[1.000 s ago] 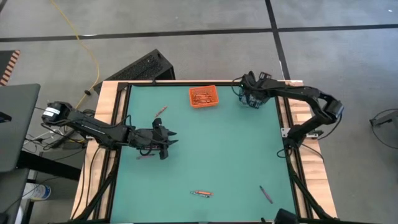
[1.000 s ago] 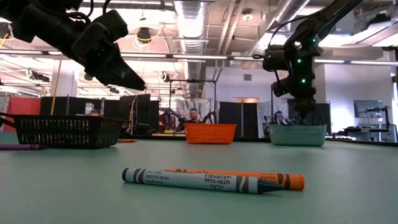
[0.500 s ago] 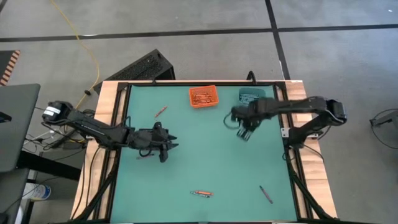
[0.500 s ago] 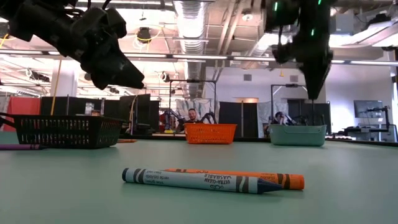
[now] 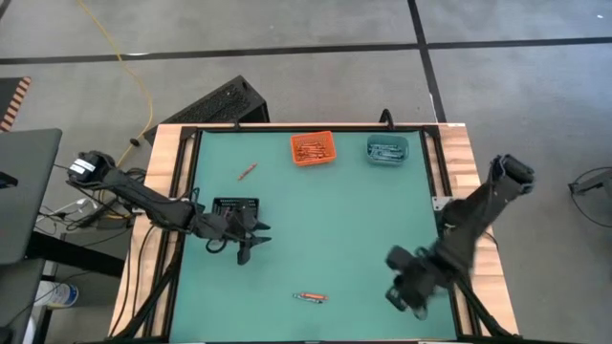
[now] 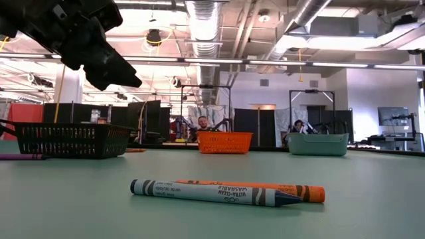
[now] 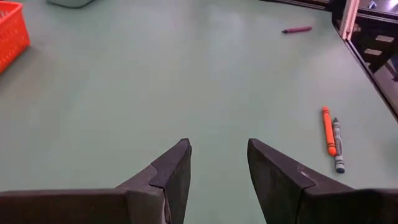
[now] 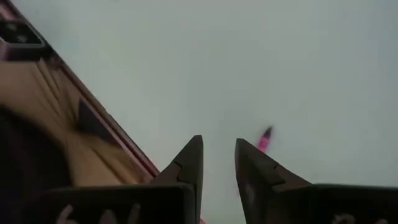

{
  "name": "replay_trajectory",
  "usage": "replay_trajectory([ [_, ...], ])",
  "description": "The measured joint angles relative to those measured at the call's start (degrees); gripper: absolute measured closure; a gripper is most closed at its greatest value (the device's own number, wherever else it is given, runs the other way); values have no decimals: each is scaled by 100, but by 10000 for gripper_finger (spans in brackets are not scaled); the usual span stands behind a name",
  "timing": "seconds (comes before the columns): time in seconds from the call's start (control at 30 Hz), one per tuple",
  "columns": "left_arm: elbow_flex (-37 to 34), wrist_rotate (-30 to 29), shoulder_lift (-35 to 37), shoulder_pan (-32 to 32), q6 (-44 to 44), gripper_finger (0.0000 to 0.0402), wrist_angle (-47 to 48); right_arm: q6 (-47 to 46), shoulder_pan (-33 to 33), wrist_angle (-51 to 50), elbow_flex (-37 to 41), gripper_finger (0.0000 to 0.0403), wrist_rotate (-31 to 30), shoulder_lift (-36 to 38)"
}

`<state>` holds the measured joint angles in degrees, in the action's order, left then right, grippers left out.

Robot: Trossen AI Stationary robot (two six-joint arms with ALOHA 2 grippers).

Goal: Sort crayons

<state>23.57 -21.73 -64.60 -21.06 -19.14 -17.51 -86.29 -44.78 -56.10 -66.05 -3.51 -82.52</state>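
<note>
My right gripper grabs the pink-purple crayon by its wrapped body (image 8: pixel 263 145) next. This leaves the pink-purple crayon's pointed tip (image 8: pixel 268 132) free as I sort the crayon.
Two crayons, one orange (image 7: pixel 327 129) and one blue (image 7: pixel 337 144), lie side by side near the table's front edge (image 5: pixel 310 297). An orange-red crayon (image 5: pixel 247 171) lies at the far left. A pink-purple crayon (image 8: pixel 264 140) lies flat just beyond my right gripper's fingertips. My left gripper (image 5: pixel 258 241) hovers open above the table's left middle, beside the black bin (image 5: pixel 235 205), with nothing between its fingers (image 7: pixel 217 162). My right gripper (image 5: pixel 402 294) is open over the near right corner, pointing steeply down (image 8: pixel 217 152), and holds nothing.
The orange bin (image 5: pixel 313 148) with crayons in it and the teal bin (image 5: pixel 386 148) stand at the far edge. The wooden table border (image 8: pixel 74 143) runs close beside my right gripper. Bare green surface lies between the two arms.
My right gripper has swung fast from the teal bin at the far right across the table to the near right corner, rolling and tipping down over the pink-purple crayon. My left gripper has drifted a little toward the near edge, uncovering the black bin.
</note>
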Motion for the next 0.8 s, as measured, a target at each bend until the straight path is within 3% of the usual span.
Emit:
replay_trajectory([
  [0.13, 0, -30, 0, 6, -66, 255, -45, -1563, -939, -126, 1, 316, -831, -177],
  [0.3, 0, -152, -2, 4, -74, 255, -300, -2687, -1449, -309, 1, 316, -848, -477],
  [0.8, 0, -119, -2, 7, 100, 255, -493, -2628, -1164, -326, 10, 316, -111, -965],
])
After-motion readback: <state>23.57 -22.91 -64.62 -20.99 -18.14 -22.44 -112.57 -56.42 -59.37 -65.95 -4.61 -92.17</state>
